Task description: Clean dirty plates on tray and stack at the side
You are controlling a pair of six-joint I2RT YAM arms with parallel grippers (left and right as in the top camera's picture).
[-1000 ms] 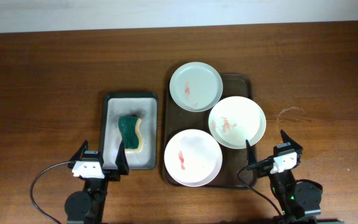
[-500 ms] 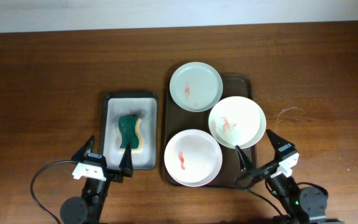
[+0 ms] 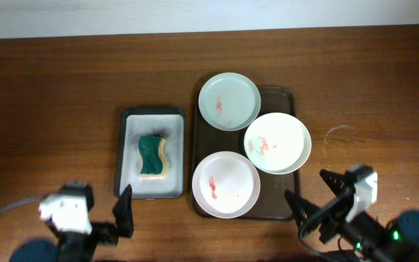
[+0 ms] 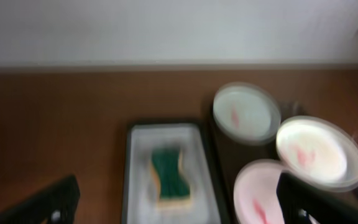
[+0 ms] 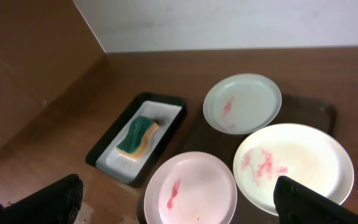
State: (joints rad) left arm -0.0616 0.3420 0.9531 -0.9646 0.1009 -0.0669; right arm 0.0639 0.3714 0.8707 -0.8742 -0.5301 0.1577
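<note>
The left gripper pinches the sponge across its narrow middle (image 3: 151, 156) (image 4: 169, 174) from the sponge's green top next, leaving the sponge's yellow bottom free to clean plates.
Three pale plates with red smears lie on the dark brown tray (image 3: 286, 198): a far plate (image 3: 228, 101), a right plate (image 3: 276, 143) and a near plate (image 3: 225, 185). The right plate overlaps the tray's right rim. My left gripper (image 3: 104, 218) is open and empty, raised near the table's front left, just in front of the sponge tray. My right gripper (image 3: 321, 195) is open and empty, raised at the front right of the brown tray. The right wrist view shows the far plate (image 5: 242, 102), right plate (image 5: 294, 165) and near plate (image 5: 191, 190) between my open fingers (image 5: 179, 208). The left wrist view is blurred; its fingers (image 4: 179, 210) are wide open.
A smaller grey-white tray (image 3: 131, 120) holding a green-yellow sponge (image 3: 152, 155) sits left of the brown tray. It also shows in the left wrist view (image 4: 129, 174) and the right wrist view (image 5: 104, 160). A white wall edges the table's far side.
Both arms have lifted toward the camera and drawn back to the table's near edge. The left moved left, the right moved right. Plates and sponge have not moved.
</note>
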